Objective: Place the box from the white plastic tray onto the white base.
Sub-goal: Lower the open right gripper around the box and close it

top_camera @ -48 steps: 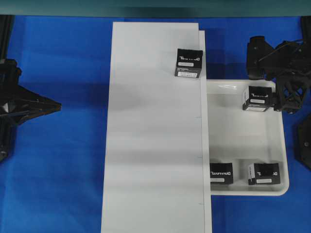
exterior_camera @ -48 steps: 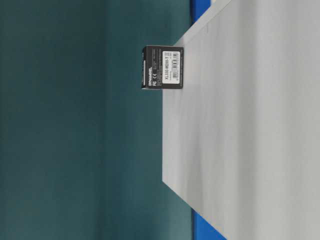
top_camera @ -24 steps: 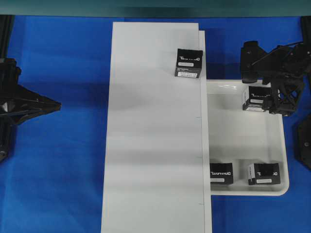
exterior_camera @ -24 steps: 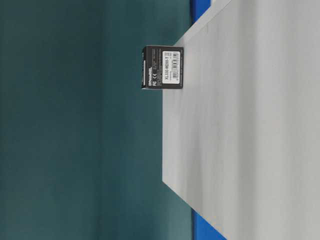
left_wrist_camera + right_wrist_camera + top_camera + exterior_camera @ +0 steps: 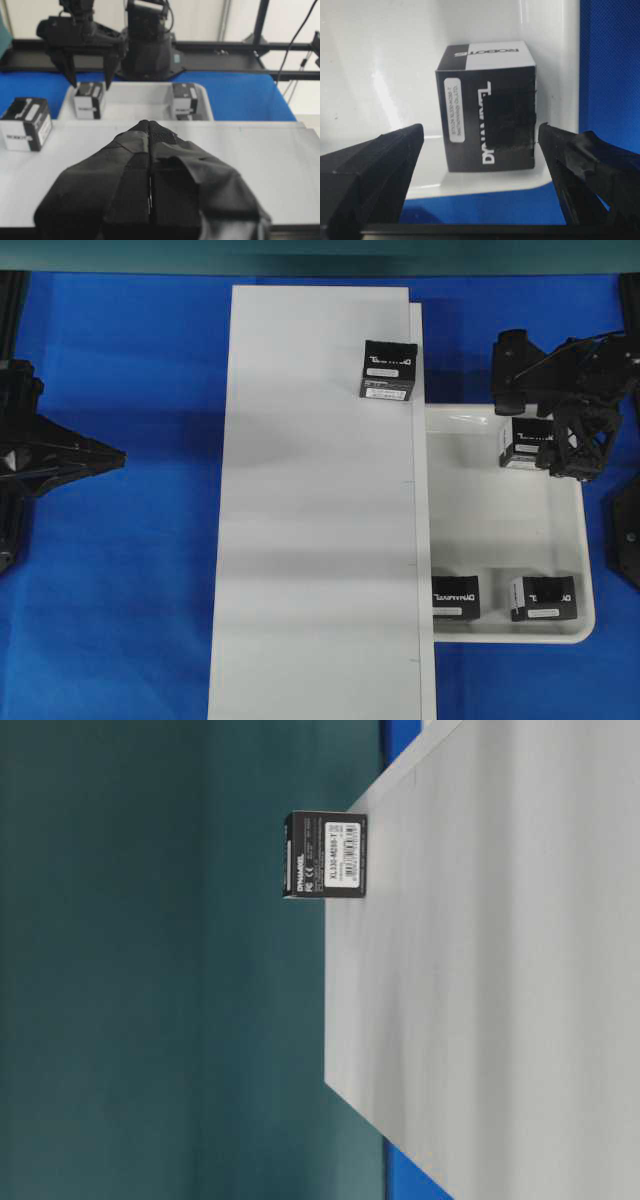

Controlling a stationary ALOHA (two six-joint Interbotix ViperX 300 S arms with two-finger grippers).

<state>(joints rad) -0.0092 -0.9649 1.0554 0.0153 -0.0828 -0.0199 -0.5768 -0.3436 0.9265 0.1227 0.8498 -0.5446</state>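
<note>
My right gripper should next place the black box on the white base, so it needs to grab the box by the sides on either side of its DYNAMIXEL side (image 5: 535, 120).
A black box (image 5: 523, 445) (image 5: 487, 107) stands in the far right corner of the white plastic tray (image 5: 500, 530). My right gripper (image 5: 548, 440) (image 5: 480, 132) hovers over it, open wide. The box lies just ahead of the fingertips (image 5: 395, 145), which flank it without touching. In the left wrist view the same gripper (image 5: 90, 72) hangs above that box (image 5: 90, 99). Another box (image 5: 388, 370) (image 5: 325, 854) sits on the white base (image 5: 320, 540) near its far right edge. My left gripper (image 5: 118, 457) (image 5: 149, 125) is shut and empty, at the left of the base.
Two more black boxes (image 5: 455, 596) (image 5: 543, 597) stand along the tray's near rim. The tray lies against the base's right edge on the blue cloth (image 5: 130, 590). The right arm's black wrist (image 5: 515, 370) overhangs the tray's far rim.
The right gripper has lowered over the box in the tray's far corner. The boxes and the left arm have not moved.
</note>
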